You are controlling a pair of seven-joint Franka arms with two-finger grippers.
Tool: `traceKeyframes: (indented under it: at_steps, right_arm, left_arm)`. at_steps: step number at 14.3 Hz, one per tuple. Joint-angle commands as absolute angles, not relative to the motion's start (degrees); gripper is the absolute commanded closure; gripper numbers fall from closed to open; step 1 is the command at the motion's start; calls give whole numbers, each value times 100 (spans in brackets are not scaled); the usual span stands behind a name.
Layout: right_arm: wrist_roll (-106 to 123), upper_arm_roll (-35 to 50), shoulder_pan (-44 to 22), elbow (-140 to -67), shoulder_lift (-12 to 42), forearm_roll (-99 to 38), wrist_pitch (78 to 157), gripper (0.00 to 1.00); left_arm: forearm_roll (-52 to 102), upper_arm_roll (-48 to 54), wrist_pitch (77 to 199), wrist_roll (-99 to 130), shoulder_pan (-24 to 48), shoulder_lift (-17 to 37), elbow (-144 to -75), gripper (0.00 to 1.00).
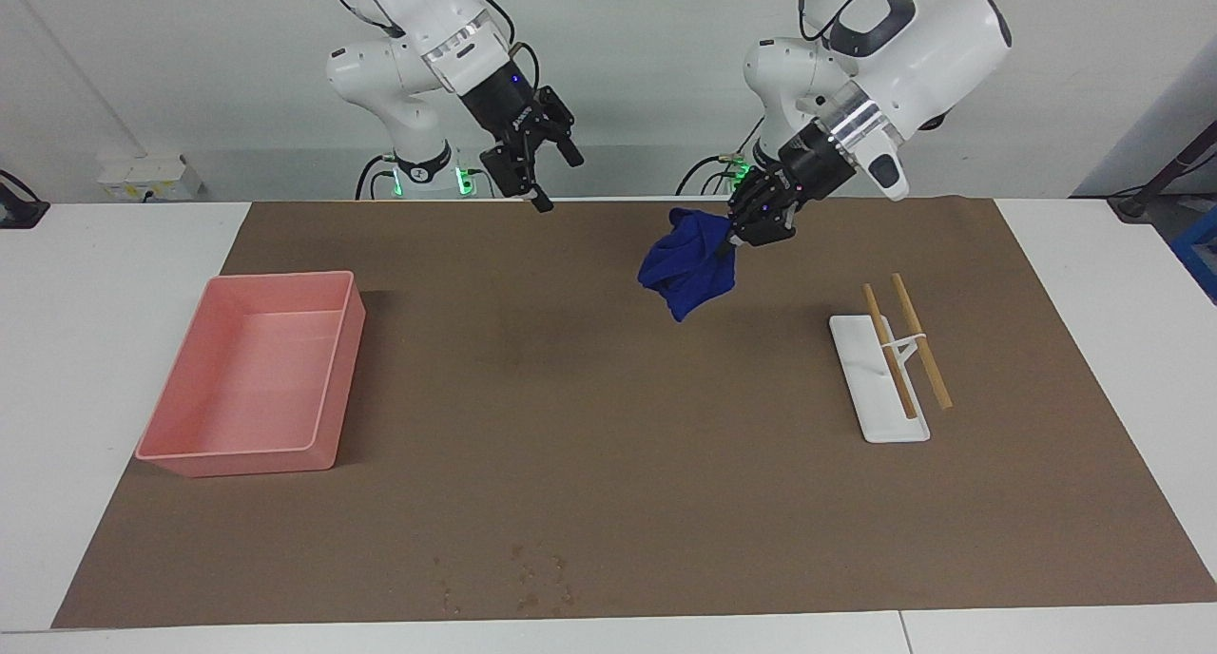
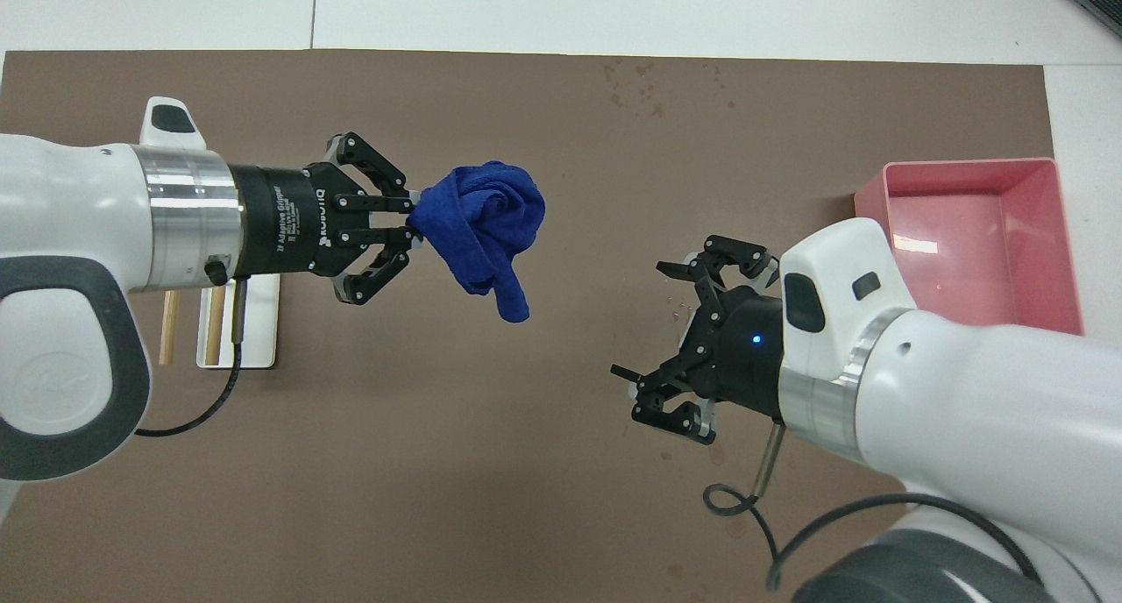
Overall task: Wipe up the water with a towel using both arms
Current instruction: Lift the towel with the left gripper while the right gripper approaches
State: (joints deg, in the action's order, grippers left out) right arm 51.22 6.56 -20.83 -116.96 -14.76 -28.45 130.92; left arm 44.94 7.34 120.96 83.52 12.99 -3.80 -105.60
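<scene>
Next, my right gripper reaches the deep-blue towel and grabs its free side, while my left gripper stays shut on one edge.
The deep-blue towel hangs as a bunched lump in the air over the middle of the brown mat. My left gripper is shut on one edge of it. My right gripper stands open and holds nothing, up in the air over the mat beside the towel, toward the right arm's end. Water drops dot the mat near the edge farthest from the robots. More wet marks show close to the robots, partly covered by the right arm.
A pink tray sits on the mat at the right arm's end. A white base with two wooden rods lies at the left arm's end. The brown mat covers most of the white table.
</scene>
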Motion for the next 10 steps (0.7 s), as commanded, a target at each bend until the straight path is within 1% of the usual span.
traceKeyframes:
  at_steps: [1, 3, 5, 6, 7, 10]
  right_arm:
    - [5238, 615, -2259, -12146, -1486, -3041, 13866, 0]
    - [5108, 633, -2582, -12164, -1179, -3041, 14429, 0]
    - [5036, 633, -2689, -12173, -933, -3041, 14720, 0]
    - [5019, 642, -2733, -12155, -723, -3041, 14974, 0]
    - [4905, 650, -2916, -12147, -651, -3041, 15203, 0]
    - [4948, 650, -2945, -12112, -616, -2937, 15249, 0]
  left_arm:
    - [4623, 642, 12226, 8604, 1573, -642, -10845, 100]
    - [4623, 642, 12173, 8797, 1695, -650, -10828, 100]
    - [4623, 642, 12173, 8929, 1880, -650, -10837, 100]
    - [4623, 642, 12208, 8982, 1950, -650, -10846, 100]
    - [4614, 642, 12173, 9009, 1960, -659, -10854, 100]
    - [4579, 642, 12138, 8939, 1960, -878, -11240, 100]
